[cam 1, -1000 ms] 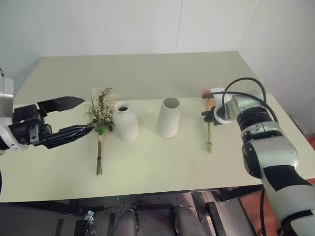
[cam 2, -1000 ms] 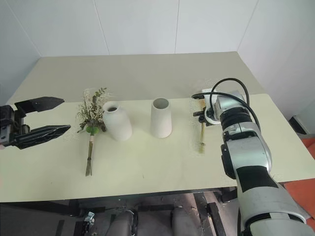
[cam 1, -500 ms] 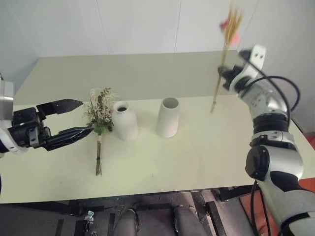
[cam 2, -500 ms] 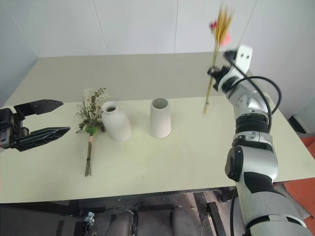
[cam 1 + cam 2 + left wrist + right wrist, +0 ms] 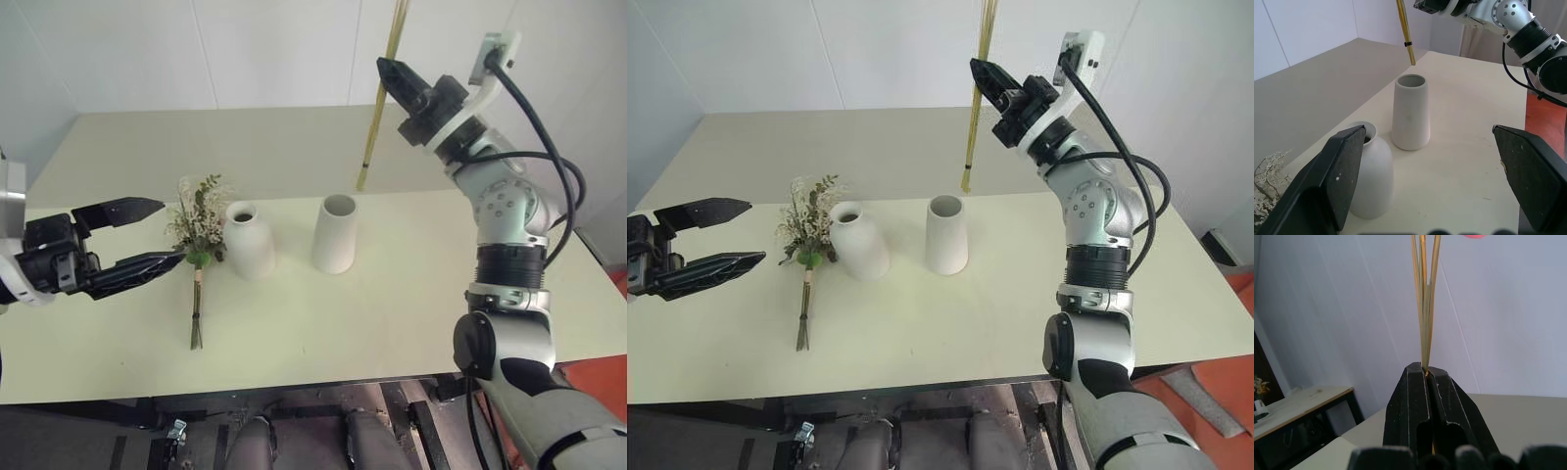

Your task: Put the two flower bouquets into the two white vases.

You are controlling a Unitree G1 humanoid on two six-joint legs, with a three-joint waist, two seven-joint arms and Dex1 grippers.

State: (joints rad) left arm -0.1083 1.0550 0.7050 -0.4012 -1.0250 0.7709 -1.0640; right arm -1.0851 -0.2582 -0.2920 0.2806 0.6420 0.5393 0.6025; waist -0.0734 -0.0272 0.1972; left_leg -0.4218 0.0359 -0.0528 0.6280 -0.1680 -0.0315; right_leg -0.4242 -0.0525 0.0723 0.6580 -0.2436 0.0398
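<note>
Delicate little blossoms spread over the bushy bouquet's head, so my left gripper will grab its dark stems below its leaves next.
My right gripper (image 5: 388,71) is raised high over the table and shut on the slim flower bouquet (image 5: 376,108). Its golden stems (image 5: 1424,308) stand upright, and the top runs out of view. The stem end (image 5: 1411,59) hangs above and just behind the mouth of the wide-mouthed white vase (image 5: 335,233). The bottle-shaped white vase (image 5: 250,240) stands to its left. The bushy bouquet (image 5: 199,227) lies on the table against that vase, stems toward me. My left gripper (image 5: 168,230) hovers open just left of the bushy bouquet, with nothing between its fingers (image 5: 1344,171).
The pale green table (image 5: 392,313) reaches back to a white wall, with its front edge near me and its right edge beside an orange floor patch (image 5: 1215,382). A dark-legged side table (image 5: 1303,404) stands far off in the right wrist view.
The right gripper lifted the slim bouquet off the table, turned it upright and carried it up and left toward the wide-mouthed vase. The left gripper stayed in place.
</note>
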